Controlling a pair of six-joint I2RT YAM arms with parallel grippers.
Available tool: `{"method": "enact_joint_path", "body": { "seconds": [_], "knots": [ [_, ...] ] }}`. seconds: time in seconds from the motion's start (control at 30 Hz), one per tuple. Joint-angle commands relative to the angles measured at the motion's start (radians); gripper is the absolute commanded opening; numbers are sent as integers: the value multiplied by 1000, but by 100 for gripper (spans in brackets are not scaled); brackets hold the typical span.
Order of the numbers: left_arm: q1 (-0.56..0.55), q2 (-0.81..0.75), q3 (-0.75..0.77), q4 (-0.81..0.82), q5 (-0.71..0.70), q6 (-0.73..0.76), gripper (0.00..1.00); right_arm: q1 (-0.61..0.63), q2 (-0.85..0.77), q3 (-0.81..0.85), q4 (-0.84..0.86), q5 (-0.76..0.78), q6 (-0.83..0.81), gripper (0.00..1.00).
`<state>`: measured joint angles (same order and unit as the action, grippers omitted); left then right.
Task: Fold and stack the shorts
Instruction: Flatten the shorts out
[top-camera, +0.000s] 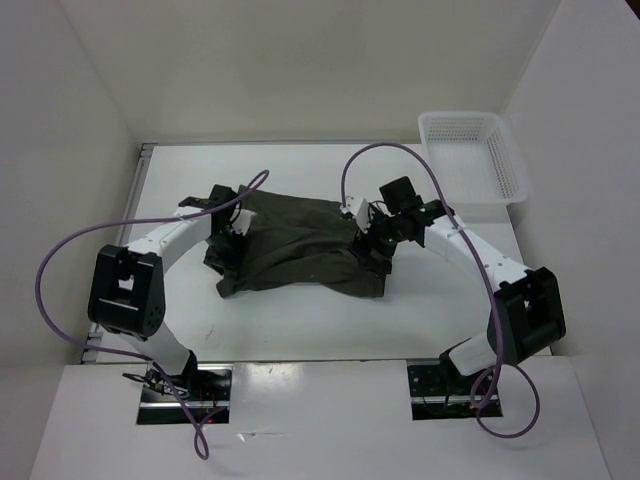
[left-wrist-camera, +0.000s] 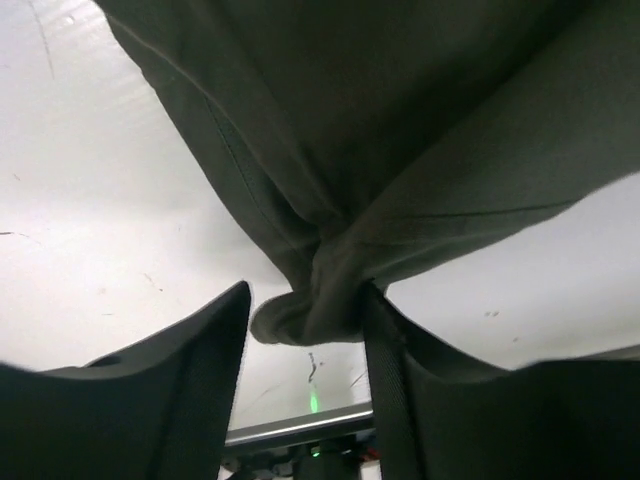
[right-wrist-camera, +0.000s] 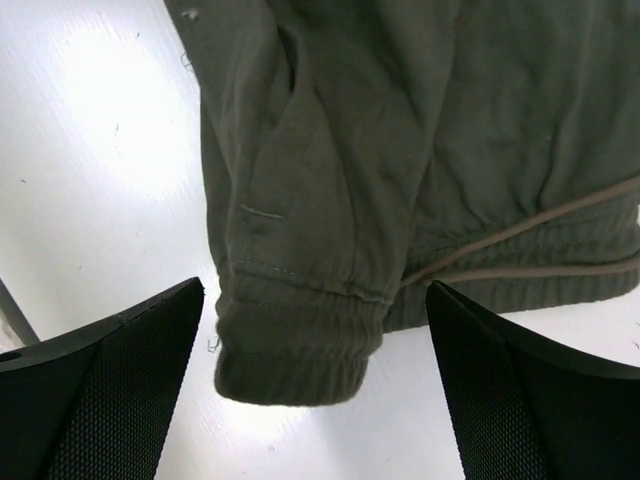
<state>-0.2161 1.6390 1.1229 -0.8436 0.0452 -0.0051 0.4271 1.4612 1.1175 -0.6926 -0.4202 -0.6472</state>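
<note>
My right gripper grabs the shorts (top-camera: 295, 245) by the elastic waistband corner (top-camera: 378, 261) opposite the left gripper's fold next, to spread the shorts flat for folding.
The dark olive shorts (top-camera: 295, 245) lie crumpled in the middle of the white table. My left gripper (top-camera: 235, 222) is at their left edge. In the left wrist view a bunched fold of the shorts (left-wrist-camera: 320, 300) hangs between the fingers of the left gripper (left-wrist-camera: 308, 290). The fold rests against the right finger (left-wrist-camera: 385, 350), with a clear gap to the left finger, so the jaws stand open. My right gripper (top-camera: 368, 240) is at the right edge, wide open (right-wrist-camera: 315, 290). The elastic waistband corner (right-wrist-camera: 295, 350) lies between its fingers, touching neither.
A white mesh basket (top-camera: 470, 155) stands at the back right corner of the table. White walls close in the back and both sides. Purple cables loop over both arms.
</note>
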Motion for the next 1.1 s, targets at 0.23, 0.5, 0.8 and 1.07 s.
{"method": "enact_joint_path", "body": {
  "seconds": [0.23, 0.5, 0.8, 1.07],
  "knots": [
    [3, 59, -27, -20, 78, 5, 6, 85, -5, -77, -41, 107, -63, 76],
    [35, 59, -23, 29, -10, 5, 0, 116, 5, -93, 43, 253, -54, 6],
    [150, 103, 490, 230, -355, 5, 0, -37, 224, 458, 326, 419, 38, 0],
    [188, 163, 1015, 321, -447, 5, 0, -47, 384, 988, 387, 526, 86, 0]
  ]
}}
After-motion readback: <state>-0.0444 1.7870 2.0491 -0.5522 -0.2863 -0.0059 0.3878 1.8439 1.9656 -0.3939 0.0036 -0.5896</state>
